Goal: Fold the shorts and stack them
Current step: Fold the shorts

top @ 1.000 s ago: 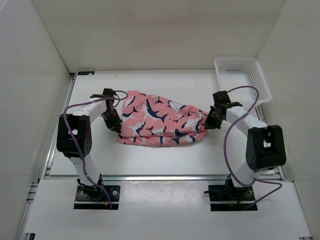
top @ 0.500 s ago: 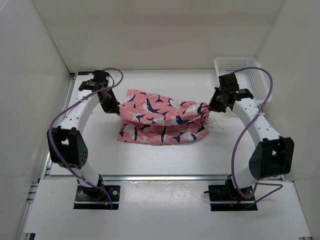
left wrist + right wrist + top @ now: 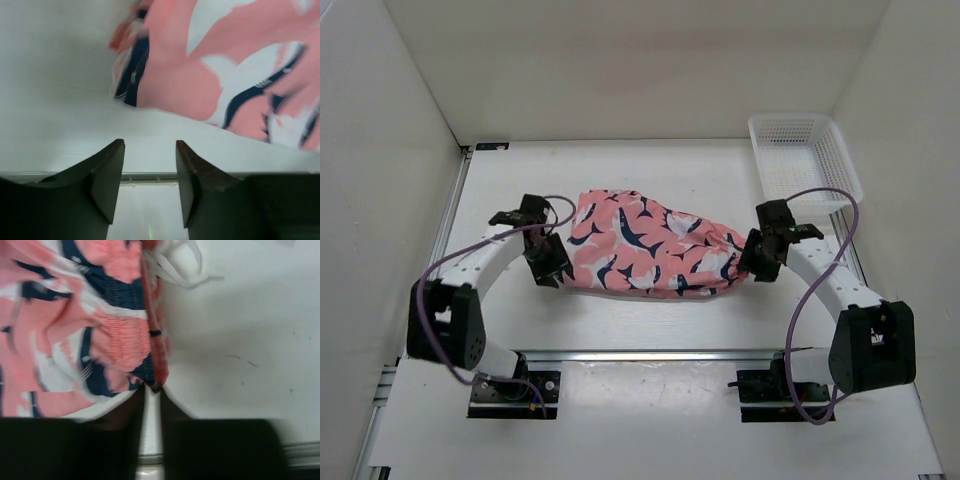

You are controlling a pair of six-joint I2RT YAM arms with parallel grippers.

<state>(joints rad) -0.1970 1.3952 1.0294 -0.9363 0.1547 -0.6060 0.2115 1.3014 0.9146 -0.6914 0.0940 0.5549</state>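
Note:
I should next grip the near corner of the gathered waistband (image 3: 741,277) with my right gripper to fold one end of the shorts (image 3: 650,250) over toward the other.
The salmon-pink shorts (image 3: 650,250) with navy-and-white sharks lie folded in a wide band across the middle of the table. My left gripper (image 3: 554,270) sits at their left end. In the left wrist view it (image 3: 150,145) is open, with only bare table between its fingers and the shorts (image 3: 175,85) just beyond the tips. My right gripper (image 3: 750,262) is at their right end. In the right wrist view it (image 3: 151,389) stands slightly open, the gathered waistband corner of the shorts (image 3: 115,335) touching its tips. The white drawstring (image 3: 172,267) trails onto the table.
A white mesh basket (image 3: 805,150) stands at the back right corner. White walls close in the table on the left, back and right. A metal rail (image 3: 640,352) runs along the near edge in front of both arm bases.
Both grippers were shut on the ends of the shorts and carried them back, then forward and down. Now both jaws have opened and the shorts lie on the table.

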